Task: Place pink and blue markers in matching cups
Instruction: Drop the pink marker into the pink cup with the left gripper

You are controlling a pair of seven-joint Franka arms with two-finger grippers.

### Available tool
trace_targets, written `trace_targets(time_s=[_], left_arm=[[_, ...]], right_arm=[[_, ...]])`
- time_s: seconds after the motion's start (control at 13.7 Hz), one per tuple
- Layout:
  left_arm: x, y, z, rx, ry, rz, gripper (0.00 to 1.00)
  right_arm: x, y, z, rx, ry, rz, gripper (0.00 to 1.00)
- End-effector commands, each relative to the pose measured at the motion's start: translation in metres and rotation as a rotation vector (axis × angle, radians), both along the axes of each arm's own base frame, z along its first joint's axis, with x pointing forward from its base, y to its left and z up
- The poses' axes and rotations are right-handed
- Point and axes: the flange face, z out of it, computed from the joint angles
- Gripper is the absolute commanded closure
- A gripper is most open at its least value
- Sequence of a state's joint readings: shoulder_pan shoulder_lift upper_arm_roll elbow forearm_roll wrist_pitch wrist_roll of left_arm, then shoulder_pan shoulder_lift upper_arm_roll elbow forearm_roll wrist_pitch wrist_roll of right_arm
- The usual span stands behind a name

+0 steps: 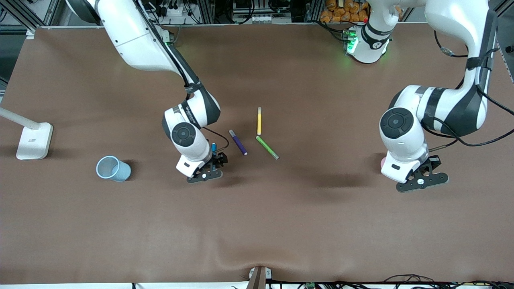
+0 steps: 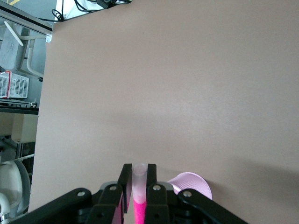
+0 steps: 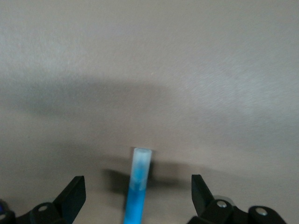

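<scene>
The blue marker's pale end should stay free to stick up out of the pale blue cup [image 1: 113, 168], so the robot's right gripper should next grab the marker by its blue body [image 1: 214, 147].
My right gripper [image 1: 216, 161] is low over the table with its fingers wide open on either side of the blue marker [image 3: 136, 186]; the fingers do not touch it. Only the marker's blue tip [image 1: 214, 147] shows in the front view. The pale blue cup [image 1: 113, 168] stands toward the right arm's end of the table. My left gripper [image 2: 138, 170] is shut on the pink marker [image 2: 139, 207], pale end sticking out past the fingertips. The pale pink cup [image 2: 194, 184] sits just beside this gripper. In the front view the left gripper [image 1: 423, 173] hides most of the pink cup [image 1: 382, 162].
A purple marker [image 1: 238, 142], a yellow marker [image 1: 259, 121] and a green marker [image 1: 267, 147] lie mid-table, beside my right gripper. A white lamp base [image 1: 34, 140] stands at the right arm's end of the table, farther from the front camera than the blue cup.
</scene>
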State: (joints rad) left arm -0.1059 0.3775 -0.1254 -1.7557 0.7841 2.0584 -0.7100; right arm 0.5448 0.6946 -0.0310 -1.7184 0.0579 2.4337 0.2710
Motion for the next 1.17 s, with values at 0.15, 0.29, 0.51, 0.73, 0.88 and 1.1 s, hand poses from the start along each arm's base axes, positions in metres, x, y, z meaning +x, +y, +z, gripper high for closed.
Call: trace_targets(time_s=[0.15,0.29,0.51,0.73,0.88,1.1], left_arm=[[-0.018,0.017,-0.026,0.018,-0.105,-0.024,1.00],[-0.020,0.016,-0.031,0.018,-0.108,-0.027,1.00],[-0.034,0.009,-0.056,-0.004,-0.125,0.047,1.00],[-0.034,0.005,-0.066,-0.007,-0.118,0.049,1.00],[-0.032,0.009,-0.067,-0.006,-0.114,0.051,0.00],[-0.028,0.005,-0.051,-0.013,-0.134,0.045,0.00]], right_arm=[[-0.003,0.011,-0.005,-0.017,-0.010,-0.005,0.00],[-0.003,0.010,-0.005,-0.017,-0.011,-0.006,0.09],[0.000,0.007,-0.005,-0.019,-0.014,-0.011,0.61],[0.001,0.006,-0.003,-0.019,-0.017,-0.013,1.00],[0.006,0.000,0.000,-0.025,-0.032,-0.003,1.00],[0.013,-0.007,0.014,-0.135,-0.112,0.133,1.00]])
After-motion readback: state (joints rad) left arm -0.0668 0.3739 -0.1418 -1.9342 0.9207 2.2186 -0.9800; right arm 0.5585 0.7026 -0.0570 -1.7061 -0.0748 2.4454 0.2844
